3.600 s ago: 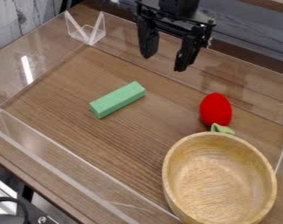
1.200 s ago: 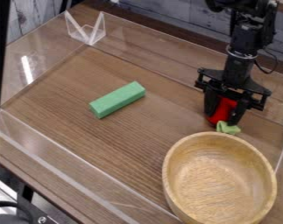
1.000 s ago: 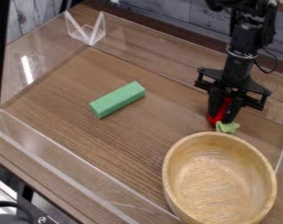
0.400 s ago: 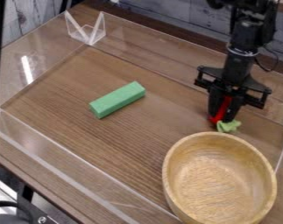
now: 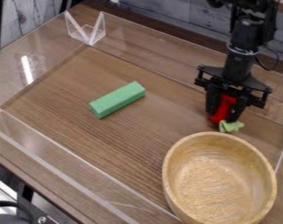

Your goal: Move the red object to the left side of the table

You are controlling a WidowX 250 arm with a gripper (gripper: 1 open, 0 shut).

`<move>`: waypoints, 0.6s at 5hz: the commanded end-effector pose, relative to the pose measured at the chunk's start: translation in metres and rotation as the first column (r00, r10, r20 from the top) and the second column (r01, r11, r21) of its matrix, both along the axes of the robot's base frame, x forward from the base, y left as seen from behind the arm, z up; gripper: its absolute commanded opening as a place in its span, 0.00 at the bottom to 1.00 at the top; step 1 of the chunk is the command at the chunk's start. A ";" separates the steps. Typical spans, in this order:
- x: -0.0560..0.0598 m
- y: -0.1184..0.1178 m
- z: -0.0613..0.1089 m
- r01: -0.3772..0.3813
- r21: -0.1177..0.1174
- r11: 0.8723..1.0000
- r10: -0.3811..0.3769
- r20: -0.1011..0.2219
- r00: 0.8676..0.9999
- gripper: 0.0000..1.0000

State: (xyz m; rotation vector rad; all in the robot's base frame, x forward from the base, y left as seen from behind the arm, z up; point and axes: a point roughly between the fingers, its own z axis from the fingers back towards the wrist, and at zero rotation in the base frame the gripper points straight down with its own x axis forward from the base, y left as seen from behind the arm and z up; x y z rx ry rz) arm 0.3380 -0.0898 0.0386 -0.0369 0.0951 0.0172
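I should move the red strawberry to the left side of the table, so next I should grab it with my gripper by its red body [image 5: 222, 111].
The red object [image 5: 225, 107], a small toy strawberry with a green leafy tip [image 5: 231, 127], rests on the table [image 5: 74, 79] at the right side, just behind the wooden bowl. My gripper [image 5: 228, 112] points straight down over it. Its dark fingers stand open on either side of the strawberry, with the red showing between them. The strawberry's upper part is hidden by the gripper body.
A green rectangular block [image 5: 117, 99] lies near the table's middle. A round light wooden bowl [image 5: 179, 157] fills the front right. Low clear acrylic walls [image 5: 38, 122] border the table, and a clear folded stand [image 5: 85, 31] sits at the back left.
The fingers were pinched narrow on the strawberry moments ago and have now spread apart. The arm and strawberry stay in the same place on the right side.
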 end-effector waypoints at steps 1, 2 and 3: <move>0.010 0.000 0.032 -0.003 -0.022 1.000 0.005 0.090 0.996 0.00; 0.009 0.001 0.032 -0.007 -0.023 1.000 0.009 0.090 0.996 0.00; 0.009 0.013 0.054 -0.022 -0.038 0.999 0.026 0.124 0.992 0.00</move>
